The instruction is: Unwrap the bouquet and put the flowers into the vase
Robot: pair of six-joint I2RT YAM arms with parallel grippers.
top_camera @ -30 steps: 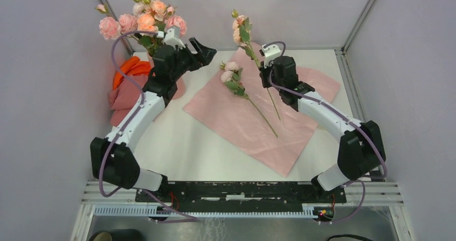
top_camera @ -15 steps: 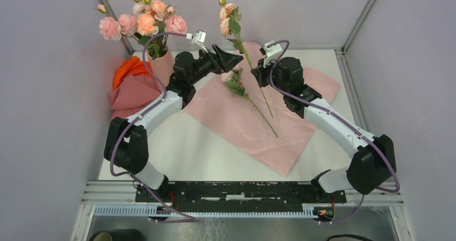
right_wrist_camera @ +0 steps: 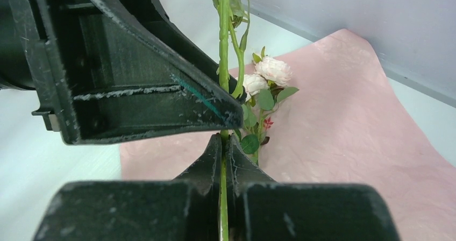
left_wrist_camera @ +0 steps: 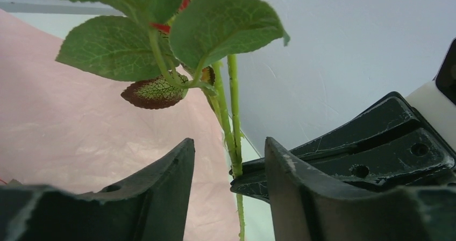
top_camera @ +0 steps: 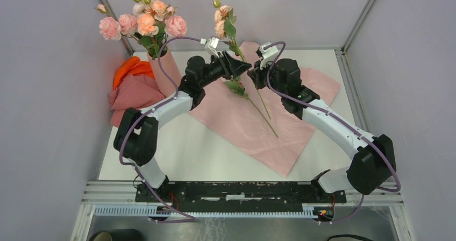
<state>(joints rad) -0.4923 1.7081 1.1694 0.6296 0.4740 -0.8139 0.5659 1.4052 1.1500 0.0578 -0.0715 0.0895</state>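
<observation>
The flower would stay with the robot's right gripper if the left gripper lifted now, because the left gripper is open around the green stem point(right_wrist_camera: 223, 63).
The pale-pink vase point(top_camera: 164, 69) stands at the back left with several pink roses point(top_camera: 142, 21) in it. Of the bouquet, the pink sheet point(top_camera: 269, 128) lies spread flat, with one flower point(top_camera: 234, 85) on it. My right gripper point(top_camera: 256, 75) point(right_wrist_camera: 223, 139) is shut on the green stem point(right_wrist_camera: 223, 63) of another flower point(top_camera: 222, 16), held upright. My left gripper point(top_camera: 244, 67) point(left_wrist_camera: 228, 144) is open around that same stem point(left_wrist_camera: 232, 112), just above the right fingers. A gap shows on each side of the stem.
An orange cloth point(top_camera: 132, 68) and a salmon-pink cloth point(top_camera: 132, 97) lie heaped at the left, beside the vase. Grey walls close the table on three sides. Both arms meet over the back middle of the sheet.
My left arm has swung right from the vase to the held stem, and its jaws have narrowed around it. The right gripper has carried the flower up and to the left.
</observation>
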